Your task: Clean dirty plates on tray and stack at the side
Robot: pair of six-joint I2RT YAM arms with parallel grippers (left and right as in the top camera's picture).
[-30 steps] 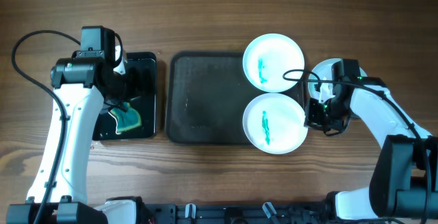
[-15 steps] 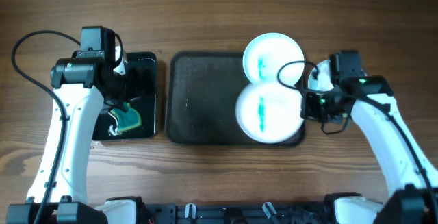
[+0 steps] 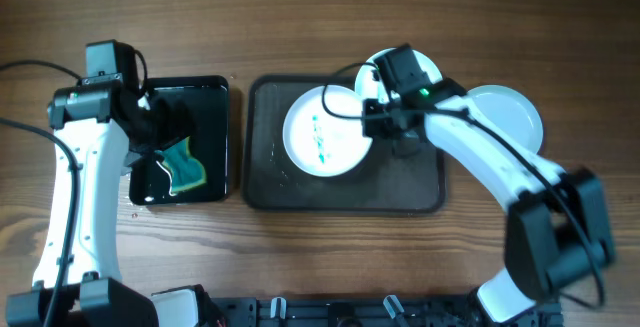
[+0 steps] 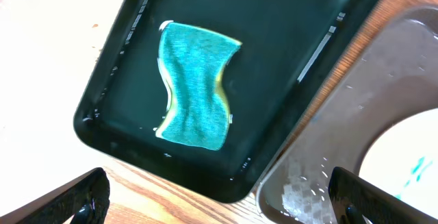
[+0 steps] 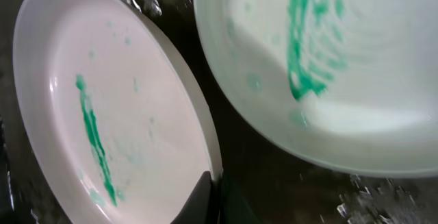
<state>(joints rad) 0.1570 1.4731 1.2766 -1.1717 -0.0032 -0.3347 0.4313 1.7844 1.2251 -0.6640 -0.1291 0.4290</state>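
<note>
The left gripper grabs the teal sponge across its narrow middle (image 3: 182, 167) (image 4: 195, 85) next, leaving its wide ends and bottom free to clean plates.
A white plate with a green smear (image 3: 322, 133) lies in the middle of the dark grey tray (image 3: 300, 192). My right gripper (image 3: 374, 119) is shut on its right rim; the wrist view shows the fingers (image 5: 213, 195) pinching that plate's edge (image 5: 102, 114). A second smeared plate (image 3: 425, 67) sits at the tray's back right, mostly hidden under my arm, and shows in the right wrist view (image 5: 328, 66). My left gripper (image 3: 150, 127) is open above the black tray (image 3: 215, 92) holding a teal sponge (image 3: 185, 167); the sponge (image 4: 195, 83) lies below the open fingers (image 4: 219, 200).
A clean white plate (image 3: 510, 112) lies on the wooden table to the right of the grey tray. The black sponge tray (image 4: 308, 18) sits close beside the grey tray's left edge (image 4: 328, 128). Cables run from both arms.
My right gripper has dragged the smeared plate from the tray's right front toward its middle. My left arm shifted slightly left above the sponge tray.
</note>
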